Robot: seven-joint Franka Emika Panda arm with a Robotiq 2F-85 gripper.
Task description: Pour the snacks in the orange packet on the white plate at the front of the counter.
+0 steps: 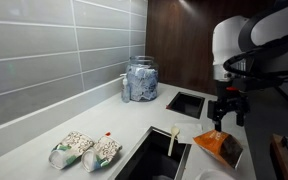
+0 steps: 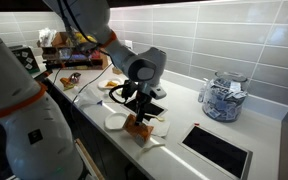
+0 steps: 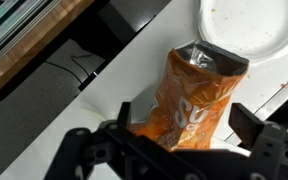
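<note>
The packet is between both fingers, but in an exterior view the fingers stop above its foil. It is too early to close, so my gripper lowers before it closes.
The orange packet [image 3: 199,90] lies flat on the pale counter [image 3: 134,70]. Its dark open end touches the rim of the white plate [image 3: 249,25] at the top right of the wrist view. My gripper [image 3: 184,118] hovers just above the packet, open, with one finger on each side and a gap to the foil. In both exterior views the gripper [image 1: 227,118] [image 2: 134,103] points down over the packet [image 1: 217,143] [image 2: 139,127]. Orange crumbs show on the plate and outside the packet.
Two pale green-and-white paper cups [image 1: 72,148] [image 1: 102,152] lie on the counter. A glass jar [image 1: 141,78] stands by the tiled wall. Dark rectangular cut-outs [image 1: 187,103] [image 1: 154,155] open in the counter near the packet. A dark drop-off [image 3: 44,50] borders the counter strip.
</note>
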